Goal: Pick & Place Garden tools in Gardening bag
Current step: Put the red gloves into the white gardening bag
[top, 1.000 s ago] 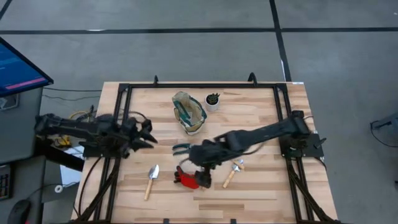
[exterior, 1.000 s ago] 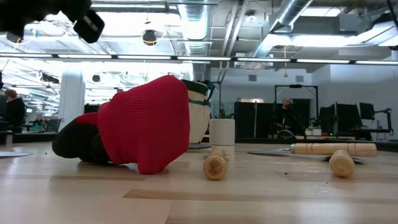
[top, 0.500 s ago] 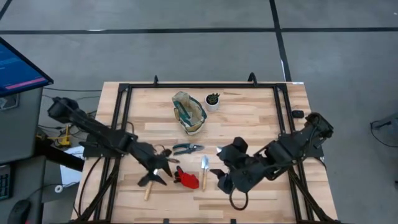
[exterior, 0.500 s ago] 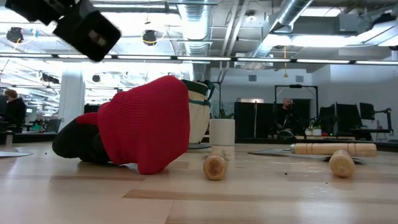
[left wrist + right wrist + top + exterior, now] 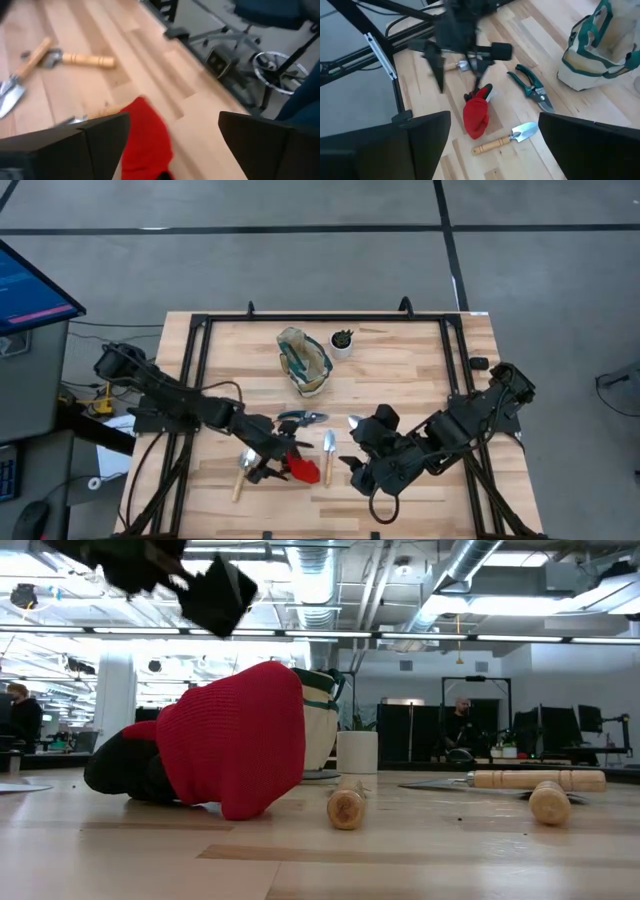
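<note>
The red glove has to go into the gardening bag point(image 5: 305, 361), so my left gripper will pinch the glove by its knitted cuff point(image 5: 305, 469) next.
A red item point(image 5: 303, 469) lies on the table near its front, with a dark part at one end. My left gripper point(image 5: 272, 463) hovers open just above it, a finger on either side point(image 5: 172, 142), touching nothing. One trowel point(image 5: 243, 470) lies left of the red item, another point(image 5: 328, 451) right of it. Dark pruning shears point(image 5: 300, 418) lie behind it. The gardening bag point(image 5: 305, 361) stands upright farther back. My right gripper point(image 5: 352, 463) hangs open over the table right of the second trowel, holding nothing.
A small white pot point(image 5: 342, 342) with a dark plant stands beside the bag. A further wooden-handled tool point(image 5: 75, 59) lies by the second trowel, below my right arm. A black frame point(image 5: 200, 380) runs around the tabletop.
My left gripper has swung from the table's left side toward the right and the near edge, ending above the red item. My right arm has drawn back from the red item toward the right and then stayed still. The tools on the table have not moved.
</note>
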`<state>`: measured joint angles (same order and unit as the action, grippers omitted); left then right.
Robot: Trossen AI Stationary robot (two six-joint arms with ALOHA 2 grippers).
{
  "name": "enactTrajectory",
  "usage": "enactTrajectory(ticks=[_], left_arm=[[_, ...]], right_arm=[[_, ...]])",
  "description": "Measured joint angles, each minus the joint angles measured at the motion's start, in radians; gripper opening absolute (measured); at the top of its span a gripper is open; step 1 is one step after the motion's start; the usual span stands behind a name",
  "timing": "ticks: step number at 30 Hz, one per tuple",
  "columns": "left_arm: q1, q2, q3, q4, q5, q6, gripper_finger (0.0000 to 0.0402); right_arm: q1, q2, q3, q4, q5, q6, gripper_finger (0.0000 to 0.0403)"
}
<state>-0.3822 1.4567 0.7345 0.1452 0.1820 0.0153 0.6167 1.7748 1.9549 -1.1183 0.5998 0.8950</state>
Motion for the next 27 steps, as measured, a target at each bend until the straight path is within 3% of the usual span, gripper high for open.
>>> enactTrajectory(ticks=[5, 14, 18, 27], left_arm=[[-0.017, 0.097, 0.0, 0.047, -0.008, 0.0, 0.0301], [-0.03, 0.214, 0.0, 0.091, -0.211, -0.026, 0.0301], [-0.029, 0.25, 0.0, 0.1, -0.218, -0.049, 0.03], [-0.078, 0.349, 0.001, 0.107, -0.235, -0.1, 0.0243]], right_arm=[[0.005, 0.0, 0.0, 0.0, 0.0, 0.022, 0.0296], [0.015, 0.0, 0.0, 0.001, 0.003, 0.049, 0.0296], [0.018, 0.0, 0.0, 0.005, 0.018, 0.049, 0.0296], [0.019, 0.0, 0.0, 0.004, 0.029, 0.049, 0.0296]])
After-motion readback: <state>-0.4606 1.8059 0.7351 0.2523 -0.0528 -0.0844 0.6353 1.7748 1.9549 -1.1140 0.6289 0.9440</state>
